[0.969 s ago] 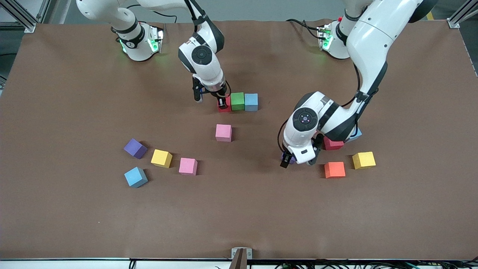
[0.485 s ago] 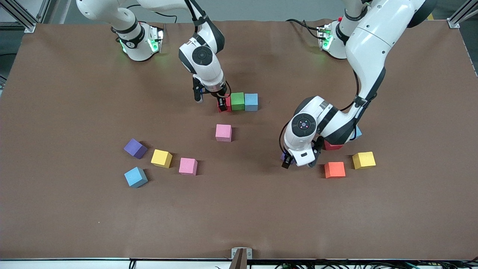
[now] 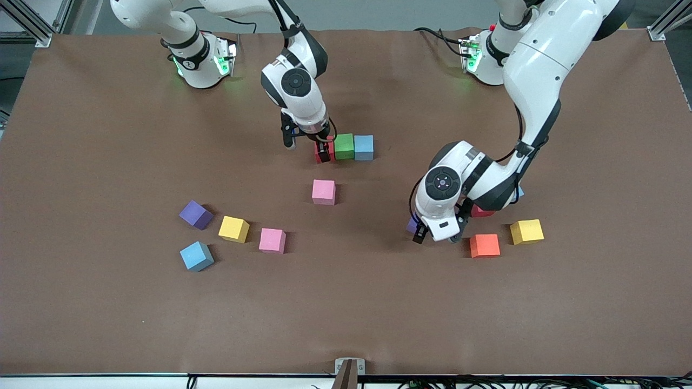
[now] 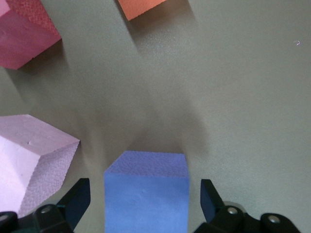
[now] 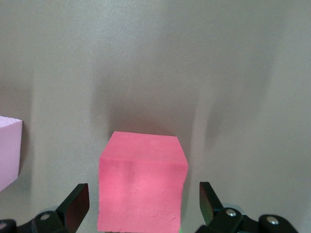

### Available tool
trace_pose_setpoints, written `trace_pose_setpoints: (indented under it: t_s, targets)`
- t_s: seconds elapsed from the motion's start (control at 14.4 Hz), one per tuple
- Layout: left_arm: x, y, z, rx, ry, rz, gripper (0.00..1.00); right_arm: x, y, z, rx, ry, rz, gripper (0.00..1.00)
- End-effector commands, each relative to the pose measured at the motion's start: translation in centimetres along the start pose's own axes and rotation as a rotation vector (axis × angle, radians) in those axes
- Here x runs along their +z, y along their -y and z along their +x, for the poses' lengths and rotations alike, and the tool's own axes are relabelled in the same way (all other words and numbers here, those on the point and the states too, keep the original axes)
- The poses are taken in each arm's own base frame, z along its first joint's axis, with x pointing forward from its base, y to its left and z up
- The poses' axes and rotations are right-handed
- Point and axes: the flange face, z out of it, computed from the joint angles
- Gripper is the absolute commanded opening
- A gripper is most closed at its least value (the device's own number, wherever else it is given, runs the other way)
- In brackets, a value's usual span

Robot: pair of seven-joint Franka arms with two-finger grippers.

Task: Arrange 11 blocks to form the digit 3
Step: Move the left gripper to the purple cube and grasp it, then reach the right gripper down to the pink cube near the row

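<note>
My left fingers can close and catch the purple block between them.
A red block (image 3: 318, 156) sits in a row with a green block (image 3: 344, 146) and a blue block (image 3: 364, 147). My right gripper (image 3: 307, 146) is open around the red block (image 5: 142, 184), with gaps on both sides. My left gripper (image 3: 437, 235) is open around a purple block (image 4: 146, 194), which is mostly hidden under the hand in the front view (image 3: 413, 224). Loose blocks lie apart: pink (image 3: 324, 192), purple (image 3: 195, 214), yellow (image 3: 234, 229), pink (image 3: 272, 240), blue (image 3: 197, 256), orange (image 3: 485, 246), yellow (image 3: 527, 232) and red (image 3: 481, 211). No digit figure stands.
A pale pink block (image 4: 29, 165) lies close beside the left gripper's finger, with the red block (image 4: 24, 34) and the orange block (image 4: 146, 7) a little way off. A light blue block (image 3: 519, 191) peeks from under the left arm. Brown table cover (image 3: 346, 313).
The left hand has shifted slightly toward the red and orange blocks over the purple block. The right gripper has shifted slightly at the red block. No block has moved.
</note>
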Motion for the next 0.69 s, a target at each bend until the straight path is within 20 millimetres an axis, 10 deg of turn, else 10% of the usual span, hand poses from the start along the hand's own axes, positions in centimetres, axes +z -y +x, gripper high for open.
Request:
trace_pose_setpoints:
  t_s: [0.0,0.35,0.62]
  targets:
    - [-0.1,0.2,0.0,0.027,-0.012,-0.004,0.96,-0.7,-0.2,-0.5,-0.006,0.004,-0.020,1.00]
    - [0.1,-0.1,-0.2,0.029,0.001,-0.033,0.46,-3.4,0.5,-0.7,-0.029,-0.006,-0.070,1.00]
    - [-1.2,-0.6,0.6,0.011,0.001,-0.057,0.31,-7.1,3.7,-1.1,-0.049,-0.012,-0.085,1.00]
